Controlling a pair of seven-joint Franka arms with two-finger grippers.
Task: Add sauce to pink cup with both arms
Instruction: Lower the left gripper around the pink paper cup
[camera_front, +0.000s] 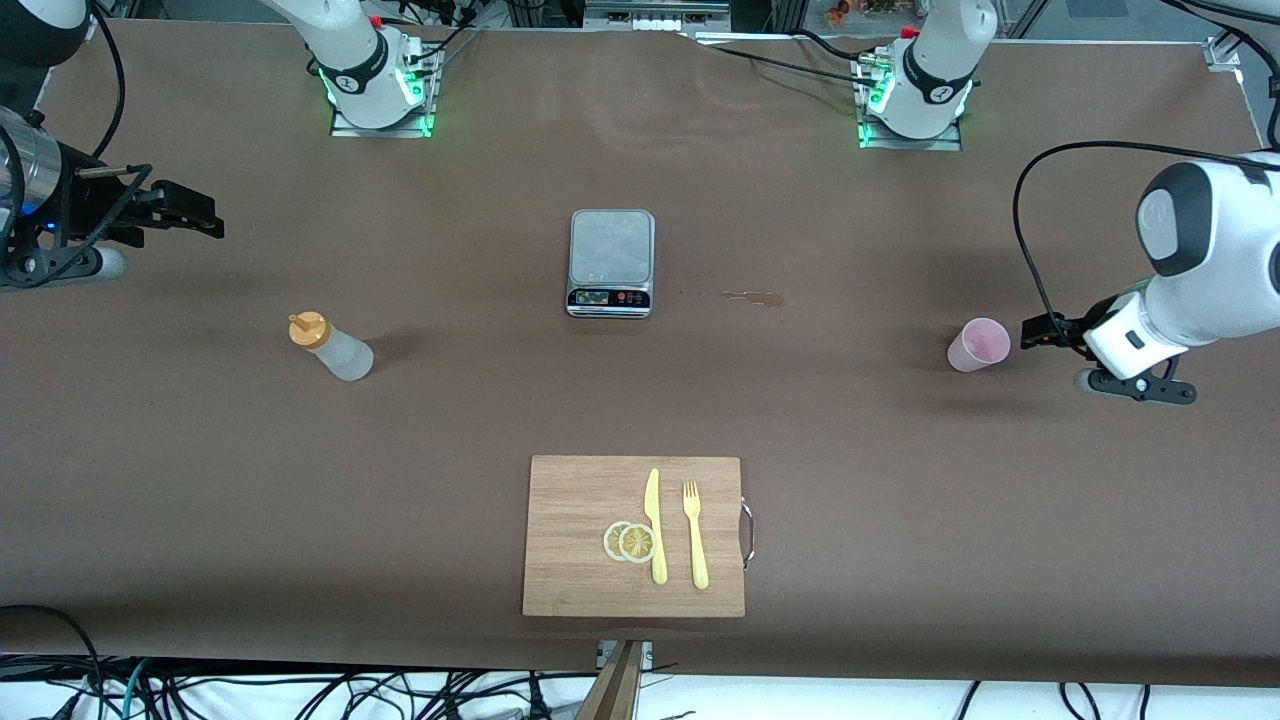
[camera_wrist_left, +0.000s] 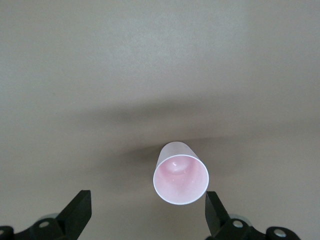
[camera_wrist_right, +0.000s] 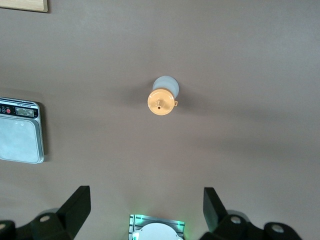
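My left gripper takes hold of the pink cup by its rim (camera_front: 1006, 330) next, so the pink cup's opening (camera_front: 987, 342) stays free to receive the sauce.
The sauce bottle (camera_front: 332, 348), whitish with an orange cap, stands on the table toward the right arm's end. It also shows in the right wrist view (camera_wrist_right: 162, 98), seen from above. My right gripper (camera_front: 190, 211) is open and empty, up in the air over the table's edge, apart from the bottle; its jaws stand wide in the right wrist view (camera_wrist_right: 145, 206). The pink cup (camera_front: 978, 345) stands upright and empty toward the left arm's end. My left gripper (camera_front: 1042, 331) is open, up in the air, well higher than the cup. In the left wrist view (camera_wrist_left: 147, 209) the cup (camera_wrist_left: 180, 173) sits just ahead, close to one finger (camera_wrist_left: 215, 214).
A grey kitchen scale (camera_front: 611, 262) sits mid-table, with a small stain (camera_front: 745, 296) beside it. A wooden cutting board (camera_front: 570, 520) nearer the camera carries a yellow knife (camera_front: 655, 525), a fork (camera_front: 694, 533) and lemon slices (camera_front: 630, 541).
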